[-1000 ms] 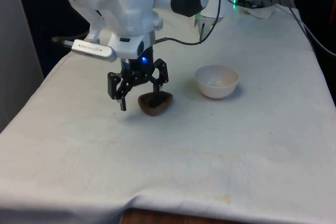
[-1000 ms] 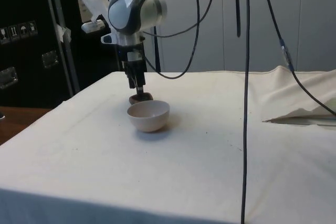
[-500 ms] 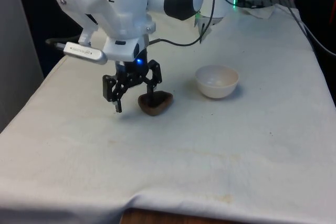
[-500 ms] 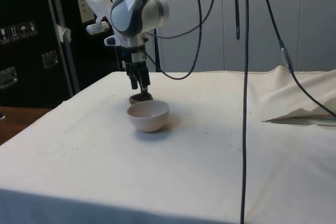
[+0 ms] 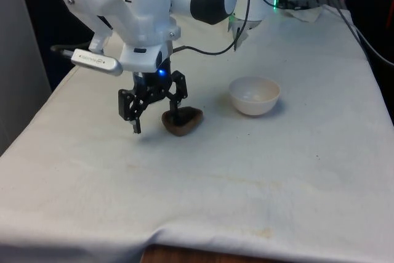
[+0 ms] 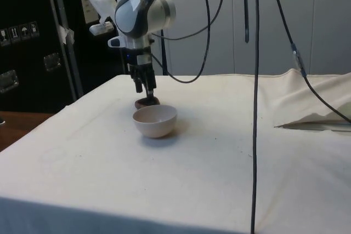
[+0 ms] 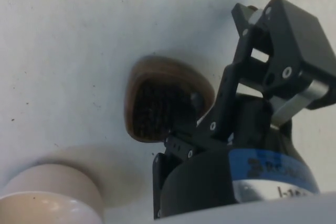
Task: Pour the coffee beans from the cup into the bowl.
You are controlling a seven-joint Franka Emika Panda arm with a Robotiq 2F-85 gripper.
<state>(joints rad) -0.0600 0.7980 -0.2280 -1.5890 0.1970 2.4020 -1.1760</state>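
The open brown cup has loose coffee beans inside, so the robot's gripper should next pinch the cup by its rim and keep the cup upright.
A small brown cup [image 5: 183, 121] holding dark coffee beans stands on the white cloth; it also shows in the wrist view [image 7: 157, 103] and, half hidden behind the bowl, in the side view [image 6: 147, 102]. The white bowl [image 5: 254, 95] sits empty to the front view's right of the cup, apart from it, and is the nearest object in the side view [image 6: 155, 120]. My gripper [image 5: 154, 120] hangs low and open, straddling the cup's left rim. One finger [image 5: 175, 114] is at that rim; the other [image 5: 133, 122] is over bare cloth.
The table's cloth [image 5: 246, 177] spreads wide on all sides of the cup and bowl. Black cables [image 6: 255, 108] hang down in the side view. A fold of cloth [image 6: 312, 110] is bunched at the side view's right.
The gripper has shifted towards the front view's left, bringing one finger from above the cup to its left rim. Cup and bowl have stayed put.
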